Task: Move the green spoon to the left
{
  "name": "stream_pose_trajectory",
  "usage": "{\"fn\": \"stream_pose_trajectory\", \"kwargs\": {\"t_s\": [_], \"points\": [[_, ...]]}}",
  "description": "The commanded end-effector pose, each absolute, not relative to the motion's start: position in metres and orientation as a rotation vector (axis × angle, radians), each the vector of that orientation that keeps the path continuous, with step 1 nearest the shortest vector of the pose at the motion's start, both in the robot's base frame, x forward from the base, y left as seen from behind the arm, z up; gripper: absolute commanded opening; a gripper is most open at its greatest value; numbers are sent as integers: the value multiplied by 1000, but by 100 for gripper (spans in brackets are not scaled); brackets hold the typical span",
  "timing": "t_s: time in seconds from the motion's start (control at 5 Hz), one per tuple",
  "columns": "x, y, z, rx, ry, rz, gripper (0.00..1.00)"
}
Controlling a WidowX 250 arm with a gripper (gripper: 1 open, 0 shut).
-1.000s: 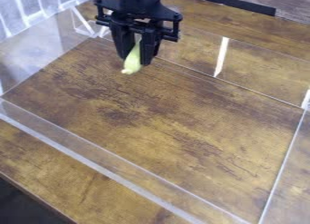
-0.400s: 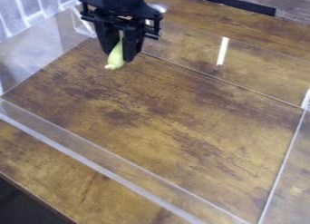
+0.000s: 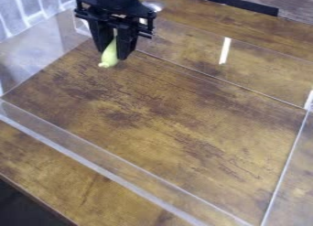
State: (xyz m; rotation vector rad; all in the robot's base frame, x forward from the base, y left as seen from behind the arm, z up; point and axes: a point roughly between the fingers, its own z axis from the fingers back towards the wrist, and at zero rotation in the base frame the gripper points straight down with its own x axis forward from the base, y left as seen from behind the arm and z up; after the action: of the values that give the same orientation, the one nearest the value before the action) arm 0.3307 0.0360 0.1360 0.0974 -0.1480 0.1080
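Note:
My gripper keeps hold of the spoon for now, since the yellow-green handle (image 3: 109, 58) hangs above the table. It should move about 6 cm to the left and about 1 cm down first, then let go of the spoon.
The green spoon (image 3: 110, 54) hangs between the black fingers of my gripper (image 3: 113, 45) at the upper left of the camera view. Its yellow-green rounded end shows, pointing down and slightly left, a little above the wooden table (image 3: 171, 120). The gripper is shut on the green spoon. The green spoon's middle is hidden inside the fingers.
A clear acrylic wall (image 3: 123, 179) runs across the front of the table, with more clear panels on the left (image 3: 31, 47) and right (image 3: 294, 166). A bright light reflection (image 3: 224, 51) lies on the wood to the right of the gripper.
My gripper has carried the green spoon to the left and slightly farther back. The grip has stayed shut.

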Motion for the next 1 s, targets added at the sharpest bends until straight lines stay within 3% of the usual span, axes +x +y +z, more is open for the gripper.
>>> {"fn": "stream_pose_trajectory", "kwargs": {"t_s": [0.0,0.8], "points": [[333,50,168,117,-246,119,0],[348,82,158,140,-242,94,0]]}}
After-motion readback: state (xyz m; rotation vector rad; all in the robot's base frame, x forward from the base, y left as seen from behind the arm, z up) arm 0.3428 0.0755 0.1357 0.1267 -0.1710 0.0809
